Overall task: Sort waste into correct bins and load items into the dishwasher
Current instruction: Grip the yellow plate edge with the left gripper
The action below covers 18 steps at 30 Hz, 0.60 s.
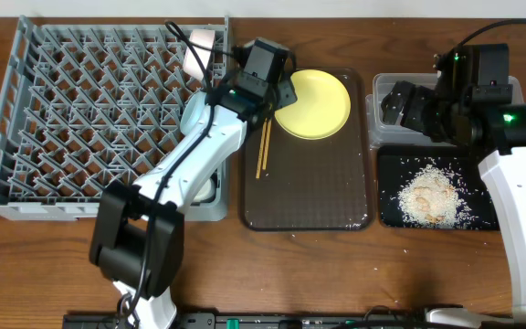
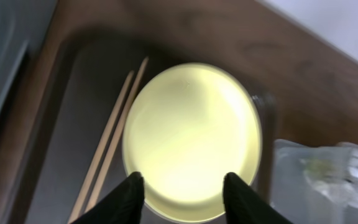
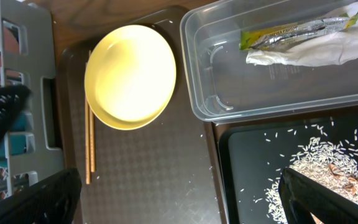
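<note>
The far rim of the plate should stay free to slot into the dish rack, so my left gripper should next grab the yellow plate's rim (image 1: pixel 278 114) (image 2: pixel 126 150) on the side of the chopsticks.
The yellow plate (image 1: pixel 316 102) lies at the back of the dark-brown serving tray (image 1: pixel 309 192), with the chopsticks (image 1: pixel 264 146) beside it on the left. My left gripper (image 1: pixel 283 91) hovers at the plate's left edge. In the left wrist view the left gripper (image 2: pixel 182 183) is open over the plate's (image 2: pixel 191 137) near rim. My right gripper (image 3: pixel 179 199) is wide open and holds nothing. The clear tub (image 3: pixel 229 93) holds the snack wrapper (image 3: pixel 291 31) and white tissue (image 3: pixel 309 53). Rice scraps (image 3: pixel 328 162) lie in the black tray (image 3: pixel 247 162).
The grey dish rack (image 1: pixel 89 110) fills the left of the table, with a white cup (image 1: pixel 199 50) at its back right corner. My right arm (image 1: pixel 510 137) hangs over the clear tub (image 1: pixel 377 84) and partly hides it. A few rice grains are scattered on the serving tray.
</note>
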Tool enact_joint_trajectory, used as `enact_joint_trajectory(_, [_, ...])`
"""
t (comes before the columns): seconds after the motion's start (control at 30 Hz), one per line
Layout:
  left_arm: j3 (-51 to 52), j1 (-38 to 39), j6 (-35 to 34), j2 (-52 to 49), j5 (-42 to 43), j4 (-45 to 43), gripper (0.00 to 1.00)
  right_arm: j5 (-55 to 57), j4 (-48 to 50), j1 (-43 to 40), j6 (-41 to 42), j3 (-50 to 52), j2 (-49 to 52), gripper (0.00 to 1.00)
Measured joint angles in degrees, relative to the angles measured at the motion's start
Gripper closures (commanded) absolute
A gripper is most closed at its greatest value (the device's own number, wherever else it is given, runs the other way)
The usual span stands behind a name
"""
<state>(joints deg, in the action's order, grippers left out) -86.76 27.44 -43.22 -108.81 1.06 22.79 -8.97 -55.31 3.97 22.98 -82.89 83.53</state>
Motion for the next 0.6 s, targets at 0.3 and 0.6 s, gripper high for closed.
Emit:
enact_joint_trajectory(0.3, [0.1,1.6,-13.5,-9.4,1.7,1.2,0.53,0.0,0.0,0.0,0.0,0.0,0.0,0.01])
enact_joint_trajectory(0.6, [0.1,3.0,-17.2,-13.0,3.7,-0.9,0.53,0.0,0.0,0.0,0.0,0.0,0.0,0.01])
